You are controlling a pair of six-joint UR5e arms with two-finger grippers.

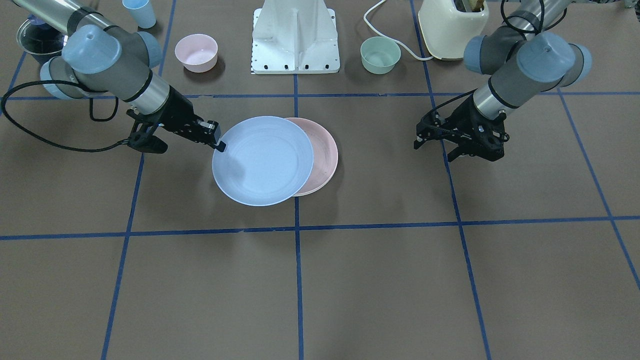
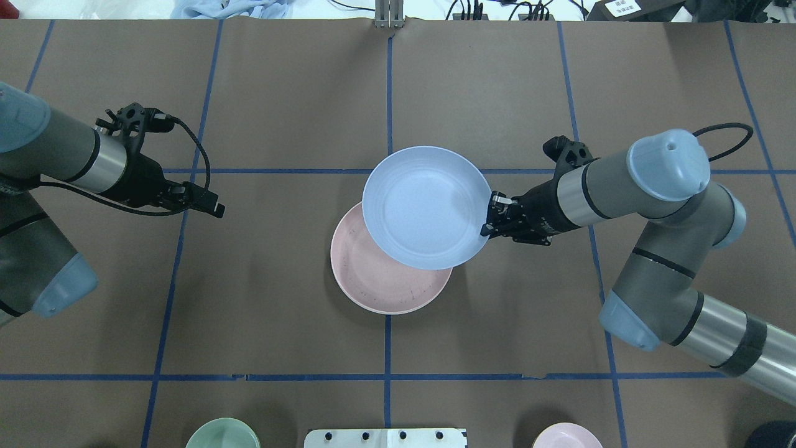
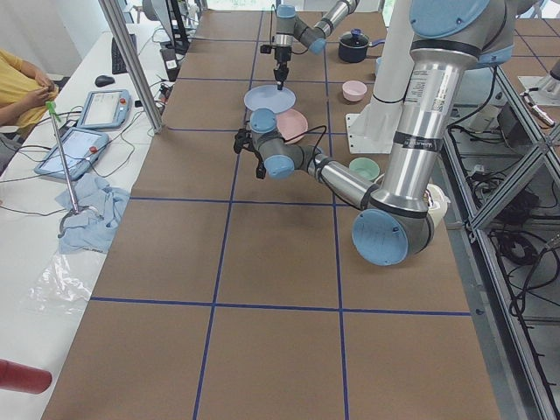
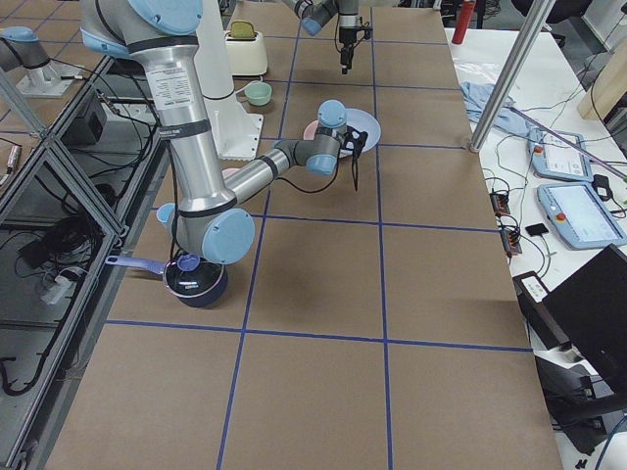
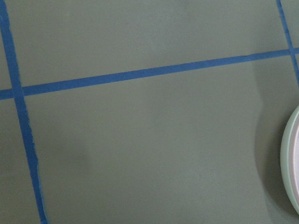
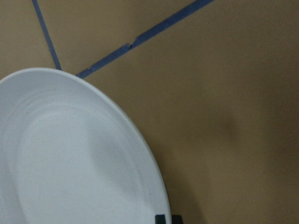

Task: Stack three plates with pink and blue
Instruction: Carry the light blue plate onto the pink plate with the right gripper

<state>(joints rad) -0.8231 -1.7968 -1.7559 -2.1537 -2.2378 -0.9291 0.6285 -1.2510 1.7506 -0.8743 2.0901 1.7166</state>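
Observation:
I should keep the blue plate [image 1: 262, 160] in my right gripper until I move it toward the pink plate's uncovered side [image 1: 325, 156], which shows past the blue plate.
The light blue plate [image 1: 262, 160] is held by its rim in my right gripper [image 1: 218, 144], which is shut on it. In the overhead view the blue plate [image 2: 426, 205] overlaps the far part of the pale pink plate [image 2: 379, 283], which lies on the table near the centre. My right gripper [image 2: 488, 224] is at the blue plate's right edge. A pale rim shows around the pink plate [image 5: 293, 163] in the left wrist view; the cream plate is not clearly seen. My left gripper [image 2: 214, 208] is open and empty, well left of the plates.
Near the robot's base [image 1: 296, 37] stand a small pink bowl [image 1: 196, 52], a small green bowl [image 1: 380, 55], a blue cup [image 1: 139, 12], a cream appliance [image 1: 452, 25] with a white cord, and a dark pot [image 1: 35, 40]. Blue tape lines cross the brown table.

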